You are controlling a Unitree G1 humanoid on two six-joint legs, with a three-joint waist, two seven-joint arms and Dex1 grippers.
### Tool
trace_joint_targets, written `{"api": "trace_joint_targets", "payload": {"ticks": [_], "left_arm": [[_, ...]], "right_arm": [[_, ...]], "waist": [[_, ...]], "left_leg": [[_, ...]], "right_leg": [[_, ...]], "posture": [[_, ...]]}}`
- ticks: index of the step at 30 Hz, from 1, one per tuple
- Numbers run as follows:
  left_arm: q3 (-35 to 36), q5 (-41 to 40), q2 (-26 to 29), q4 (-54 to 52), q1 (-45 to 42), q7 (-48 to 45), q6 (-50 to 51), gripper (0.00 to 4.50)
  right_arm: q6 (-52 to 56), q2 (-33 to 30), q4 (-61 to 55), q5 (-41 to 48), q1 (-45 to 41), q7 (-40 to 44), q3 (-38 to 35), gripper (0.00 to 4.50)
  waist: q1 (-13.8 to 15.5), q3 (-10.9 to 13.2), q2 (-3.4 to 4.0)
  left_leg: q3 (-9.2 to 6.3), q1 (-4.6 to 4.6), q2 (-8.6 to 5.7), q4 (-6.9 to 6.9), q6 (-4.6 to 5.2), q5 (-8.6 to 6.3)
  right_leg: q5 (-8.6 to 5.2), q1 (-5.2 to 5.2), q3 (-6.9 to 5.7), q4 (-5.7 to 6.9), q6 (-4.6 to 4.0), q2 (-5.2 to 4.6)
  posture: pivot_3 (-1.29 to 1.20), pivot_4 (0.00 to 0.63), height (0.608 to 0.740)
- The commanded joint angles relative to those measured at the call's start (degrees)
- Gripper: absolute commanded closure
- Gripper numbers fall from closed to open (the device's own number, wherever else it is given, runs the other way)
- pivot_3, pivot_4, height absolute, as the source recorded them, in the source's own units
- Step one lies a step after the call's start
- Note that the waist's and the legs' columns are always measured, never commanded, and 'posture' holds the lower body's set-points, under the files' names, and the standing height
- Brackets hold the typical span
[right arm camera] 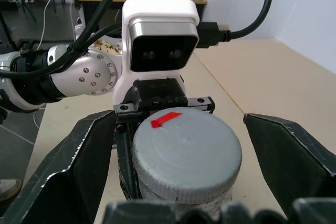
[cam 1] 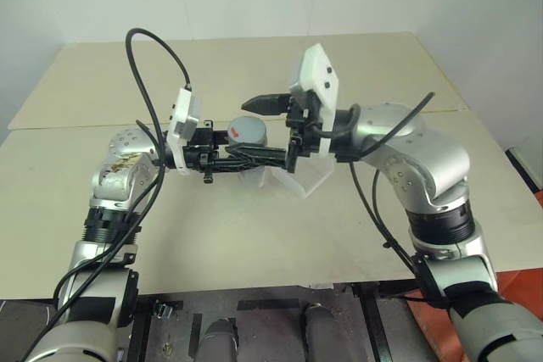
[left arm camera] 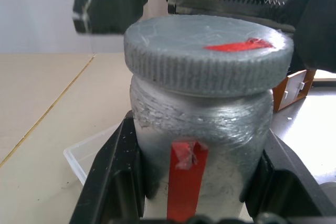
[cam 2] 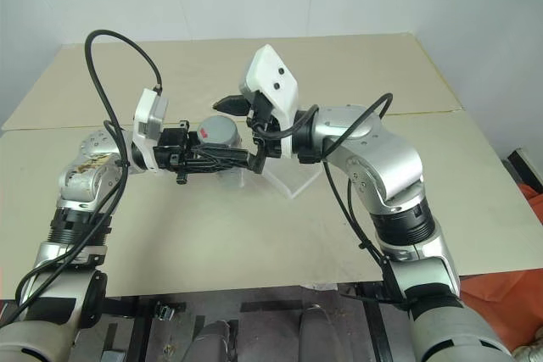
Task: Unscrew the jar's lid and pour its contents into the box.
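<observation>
The grey lid's ribbed rim (cam 1: 248, 130) (right arm camera: 186, 187) is beside the fingers of my right gripper, so I need to close that gripper. Closing now would hold the lid.
My left gripper (cam 1: 254, 157) is shut on the jar (left arm camera: 199, 145), a greyish cylinder with a strip of red tape, and holds it upright above the table. Its grey ribbed lid (left arm camera: 210, 61) carries a red mark and sits on the jar's mouth. My right gripper (right arm camera: 184, 156) faces the left one with its fingers open. One finger (right arm camera: 79, 166) stands on each side of the lid with a gap on both sides. The clear plastic box (cam 1: 305, 177) lies on the table below and to the right of the jar. The contents are hidden inside the jar.
Both arms meet over the middle of a beige table (cam 1: 212, 235). A second beige table (cam 1: 237, 65) adjoins it at the back along a seam. The front edge runs close to my body, with dark floor below it.
</observation>
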Motion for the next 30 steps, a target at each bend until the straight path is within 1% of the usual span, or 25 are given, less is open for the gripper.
{"api": "trace_joint_targets", "payload": {"ticks": [1, 4, 5, 7, 8, 14, 18, 21, 24, 26, 30], "left_arm": [[0.8, -0.6, 0.3, -1.8, -0.4, -0.1, -1.1, 2.57], [0.8, -0.6, 0.3, -1.8, -0.3, -0.1, -1.1, 2.57], [0.7, -0.6, 0.3, -1.9, -0.2, -0.2, -1.1, 2.57], [0.7, -0.5, 0.3, -2.0, -0.1, -0.3, -1.2, 2.57], [0.7, -0.6, 0.3, -2.0, 0.0, -0.3, -1.1, 2.57], [0.3, -0.6, 0.7, -3.2, 1.3, -0.6, -0.8, 2.57], [0.2, -0.6, 1.4, -4.2, 2.7, -1.2, -0.7, 2.57], [0.5, -0.6, 1.7, -4.3, 3.2, -1.3, -0.8, 2.57], [1.0, -0.4, 2.2, -4.2, 3.5, -0.8, -0.8, 2.57], [1.8, -0.5, 2.6, -4.2, 3.6, 0.1, -0.8, 2.57], [4.6, -1.2, 3.2, -5.1, 4.3, 4.1, -0.1, 2.57]], "right_arm": [[0.3, 0.2, -1.0, 0.1, -1.5, 0.1, -0.5, 0.03], [0.4, 0.3, -0.8, 0.0, -1.8, -0.3, -0.8, 0.63], [0.4, 0.3, -0.7, 0.0, -1.9, -0.4, -1.0, 0.92], [0.5, 0.3, -0.7, 0.3, -2.0, -0.5, -1.3, 1.63], [0.6, 0.3, -0.8, 0.4, -2.1, -0.6, -1.5, 1.76], [3.0, 0.9, -0.6, 3.5, -2.2, -1.2, -4.2, 1.76], [8.6, 1.1, 0.1, 9.9, -2.9, -1.5, -8.7, 1.76], [10.8, 0.6, 0.2, 12.4, -3.3, -1.8, -10.9, 1.76], [8.5, -1.0, 0.0, 9.4, -1.9, -3.8, -11.6, 1.76], [5.0, -2.7, -0.2, 6.3, 0.0, -5.2, -12.5, 1.76], [-0.3, -7.5, -0.1, 0.5, 7.4, -9.4, -16.9, 1.76]], "waist": [[0.0, 0.0, 0.0], [0.0, 0.0, 0.0], [0.0, 0.0, 0.0], [0.0, 0.0, 0.0], [0.0, 0.0, 0.0], [0.0, 0.0, 0.0], [0.0, 0.0, 0.0], [0.0, 0.0, 0.0], [0.0, 0.0, 0.0], [0.1, 0.0, 0.0], [0.4, 0.0, 0.0]], "left_leg": [[0.0, 0.0, 0.0, 0.0, 0.0, 0.0], [0.0, 0.0, 0.0, 0.0, 0.0, 0.0], [0.0, 0.0, 0.0, 0.0, 0.0, 0.0], [0.0, 0.0, 0.0, 0.0, 0.0, 0.0], [0.0, 0.0, 0.0, 0.0, 0.0, 0.0], [0.0, 0.01, 0.0, 0.0, 0.0, 0.0], [0.0, 0.0, 0.0, 0.0, 0.0, 0.0], [-0.01, 0.01, 0.0, 0.0, 0.0, 0.0], [0.0, 0.01, 0.0, 0.0, 0.01, -0.01], [0.0, 0.0, 0.0, 0.0, 0.01, -0.01], [0.0, -0.04, 0.0, 0.0, 0.01, -0.01]], "right_leg": [[0.0, 0.0, 0.0, 0.0, 0.0, 0.0], [0.0, 0.0, 0.0, 0.0, 0.0, 0.0], [0.0, 0.0, 0.0, 0.0, 0.0, 0.0], [0.0, 0.0, 0.0, 0.0, 0.0, 0.0], [0.0, 0.0, 0.0, 0.0, 0.0, 0.0], [0.0, 0.0, 0.0, 0.0, 0.0, 0.0], [0.0, 0.0, 0.0, 0.0, 0.0, 0.0], [0.0, 0.0, 0.0, 0.01, 0.0, 0.0], [0.0, 0.01, 0.0, 0.0, 0.0, 0.0], [0.0, 0.01, 0.0, 0.0, 0.0, 0.0], [0.0, 0.0, 0.0, -0.03, 0.0, -0.01]], "posture": [[0.0, 0.15, 0.74], [0.0, 0.15, 0.74], [0.0, 0.15, 0.74], [0.0, 0.15, 0.74], [0.0, 0.15, 0.74], [0.0, 0.15, 0.74], [0.0, 0.15, 0.74], [0.0, 0.15, 0.74], [0.0, 0.15, 0.74], [0.0, 0.15, 0.74], [0.0, 0.15, 0.74]]}}
